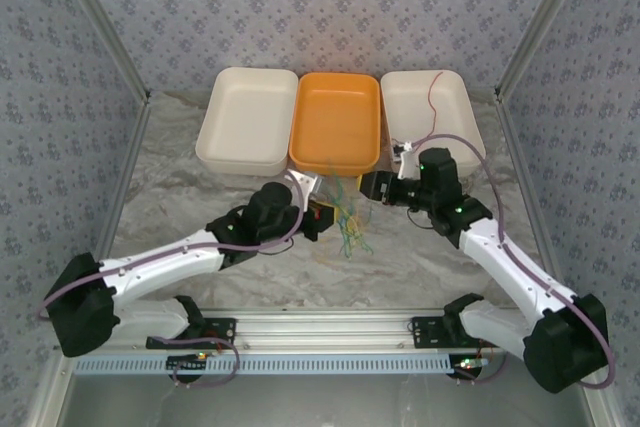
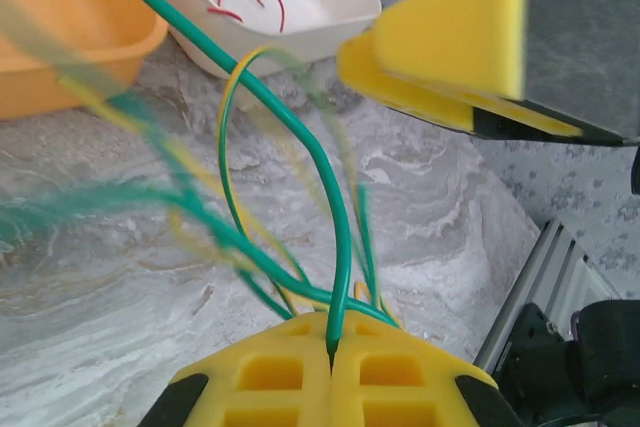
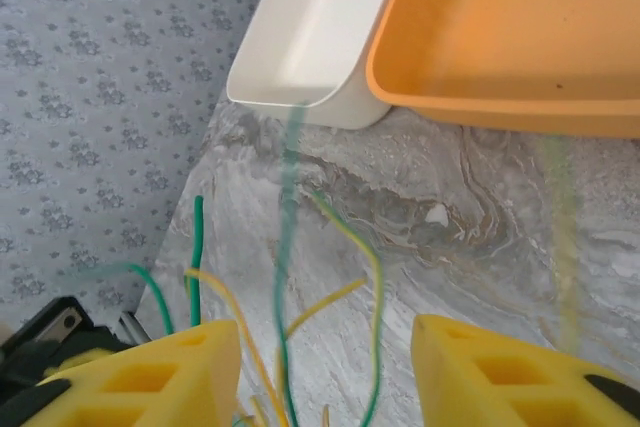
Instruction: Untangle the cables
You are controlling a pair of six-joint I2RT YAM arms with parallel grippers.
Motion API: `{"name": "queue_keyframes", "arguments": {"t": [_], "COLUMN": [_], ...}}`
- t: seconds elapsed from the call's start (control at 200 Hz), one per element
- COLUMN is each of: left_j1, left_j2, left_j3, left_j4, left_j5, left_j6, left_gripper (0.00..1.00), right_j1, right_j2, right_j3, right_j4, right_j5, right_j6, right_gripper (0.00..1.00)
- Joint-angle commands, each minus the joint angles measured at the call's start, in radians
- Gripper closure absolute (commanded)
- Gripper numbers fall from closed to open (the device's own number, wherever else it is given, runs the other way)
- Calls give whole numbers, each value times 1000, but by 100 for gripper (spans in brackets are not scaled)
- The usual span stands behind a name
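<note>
The right gripper takes hold of the loose yellow-green wires next, away from the left gripper's dark green cable, to pull the cables apart.
The cables (image 1: 347, 219), a loose tangle of thin green and yellow-green wires, hang from my left gripper above the marbled table, between my two grippers, in front of the orange tray (image 1: 335, 125). My left gripper (image 2: 333, 335) is shut on a dark green cable (image 2: 338, 237), which rises from the pinched pads; yellow-green wires (image 2: 228, 147) loop beside it. In the top view the left gripper (image 1: 322, 215) sits at the tangle's left edge. My right gripper (image 3: 320, 372) stands open just to the tangle's upper right (image 1: 372, 187). Several wires (image 3: 375, 277) pass loosely between its yellow fingers. A red cable (image 1: 435, 97) lies in the right white tray (image 1: 455, 137).
A white tray (image 1: 245, 119) stands at the back left, beside the orange tray. Patterned walls close in both sides. An aluminium rail (image 1: 330, 332) runs along the near edge. The right gripper's yellow pads (image 2: 440, 57) hang close above the tangle in the left wrist view.
</note>
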Motion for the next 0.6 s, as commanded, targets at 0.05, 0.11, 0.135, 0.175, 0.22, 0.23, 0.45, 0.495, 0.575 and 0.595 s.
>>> {"name": "queue_keyframes", "arguments": {"t": [0.05,0.11,0.135,0.175,0.22,0.23,0.45,0.495,0.575,0.595], "left_j1": [13,15,16,18,20,21,30,30,32,32], "left_j2": [-26,-30,-31,-34,-36,-36,-39,-38,-39,-41], "left_j3": [-19,-18,-17,-15,-12,-12,-6,-4,-2,-2], "left_j4": [23,18,15,10,3,1,0,-1,-4,-5], "left_j5": [17,18,18,19,18,18,30,31,29,30], "left_j6": [-13,-8,-6,-3,-1,-1,2,2,3,3], "left_gripper": [100,100,100,100,100,100,100,100,100,100], "right_j1": [40,55,61,77,96,101,161,177,202,207], "right_j2": [-21,-16,-14,-8,1,4,48,59,88,97], "right_j3": [-32,-55,-63,-70,-73,-72,-107,-104,-92,-90], "right_j4": [57,86,96,108,108,105,142,150,151,154], "right_j5": [-66,-80,-86,-94,-97,-95,-67,-56,-41,-39], "right_j6": [0,0,-1,-5,-18,-21,-14,-12,-21,-20], "right_gripper": [49,50,50,50,50,50,55,55,54,53]}}
